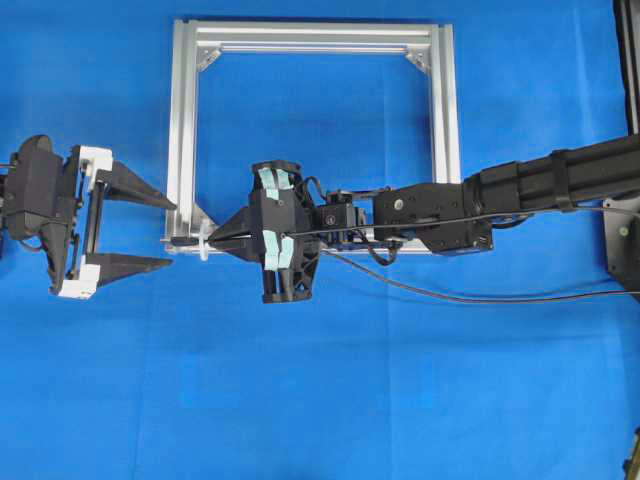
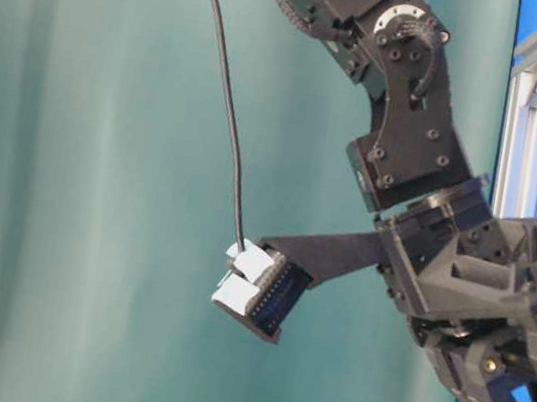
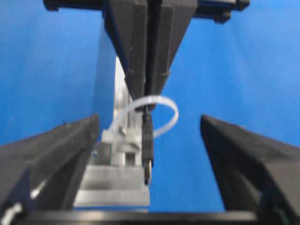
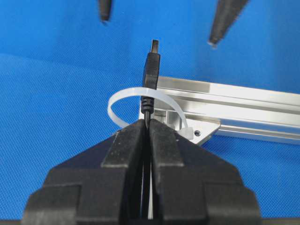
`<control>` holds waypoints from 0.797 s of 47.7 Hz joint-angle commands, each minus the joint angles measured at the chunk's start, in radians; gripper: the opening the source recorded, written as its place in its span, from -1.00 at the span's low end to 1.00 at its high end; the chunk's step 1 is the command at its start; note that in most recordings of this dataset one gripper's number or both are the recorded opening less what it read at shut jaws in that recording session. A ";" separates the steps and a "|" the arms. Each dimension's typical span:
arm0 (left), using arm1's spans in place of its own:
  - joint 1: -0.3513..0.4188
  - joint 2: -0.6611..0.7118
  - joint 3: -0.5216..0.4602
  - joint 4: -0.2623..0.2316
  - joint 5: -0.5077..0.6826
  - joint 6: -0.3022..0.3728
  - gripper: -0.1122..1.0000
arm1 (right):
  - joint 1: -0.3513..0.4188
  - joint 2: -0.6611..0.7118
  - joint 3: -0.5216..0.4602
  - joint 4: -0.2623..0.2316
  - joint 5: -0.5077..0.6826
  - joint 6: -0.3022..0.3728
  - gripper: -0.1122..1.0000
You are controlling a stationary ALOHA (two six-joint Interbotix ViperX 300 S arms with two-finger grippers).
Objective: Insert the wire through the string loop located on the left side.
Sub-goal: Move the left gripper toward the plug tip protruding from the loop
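My left gripper should next grab the wire by its protruding black plug (image 1: 184,241), because the string loop (image 1: 205,243) and my right gripper crowd the wire just behind.
The wire's black plug (image 4: 151,70) with its metal tip pokes out past the white string loop (image 4: 117,101); the loop rings the wire just behind the plug. My right gripper (image 4: 147,123) is shut on the wire right behind the loop. Overhead, the right gripper (image 1: 215,240) points left at the frame's lower left corner, with the loop (image 1: 205,243) and plug (image 1: 183,240) in front of it. My left gripper (image 1: 173,232) stands open just left of the plug. In the left wrist view the plug (image 3: 147,145) points at me between the left gripper's (image 3: 150,119) spread fingers.
The silver aluminium frame (image 1: 186,120) lies flat on the blue cloth, its bottom bar (image 4: 234,103) running off to the right. The right arm (image 1: 520,190) stretches across the frame's lower right part. A black cable (image 1: 450,296) curves over the cloth below that arm.
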 commanded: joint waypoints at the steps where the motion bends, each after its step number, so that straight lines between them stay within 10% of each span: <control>1: -0.002 -0.008 -0.015 0.003 -0.002 -0.002 0.83 | -0.003 -0.018 -0.023 0.000 -0.003 0.000 -0.79; 38: -0.002 0.141 -0.051 0.003 0.008 -0.005 0.80 | -0.003 -0.018 -0.023 -0.002 -0.005 0.002 -0.79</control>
